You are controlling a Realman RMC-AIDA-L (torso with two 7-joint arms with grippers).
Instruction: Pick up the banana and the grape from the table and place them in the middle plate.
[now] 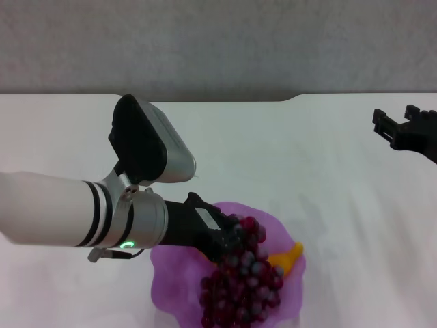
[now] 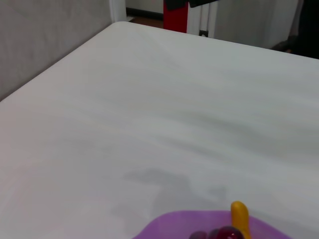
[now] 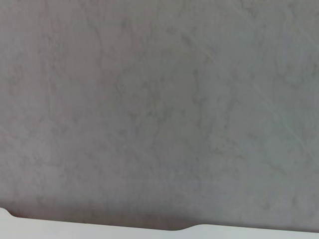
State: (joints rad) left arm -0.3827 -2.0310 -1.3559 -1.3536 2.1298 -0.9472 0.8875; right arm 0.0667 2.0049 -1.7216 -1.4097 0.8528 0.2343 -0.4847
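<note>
The grape bunch (image 1: 239,294) rests over the banana inside the purple plate's rim and would rest in the plate, so my left gripper opens next.
The purple scalloped middle plate (image 1: 176,272) sits at the near middle of the white table (image 1: 293,157). The dark red-purple grape (image 1: 242,287) bunch lies over the plate, its top end in my left gripper (image 1: 229,238), which reaches in from the left and is shut on it. The yellow banana (image 1: 288,259) lies in the plate beside the bunch, partly hidden by it. In the left wrist view the banana's end (image 2: 239,215), a few grapes (image 2: 222,233) and the plate's rim (image 2: 172,221) show. My right gripper (image 1: 397,121) hangs open and empty at the far right, above the table.
The table's far edge has a notch (image 1: 290,98) with a grey wall behind it. A red and white stand (image 2: 175,16) shows beyond the table's edge in the left wrist view. The right wrist view shows mostly the grey wall (image 3: 159,109), with the table's edge along the bottom.
</note>
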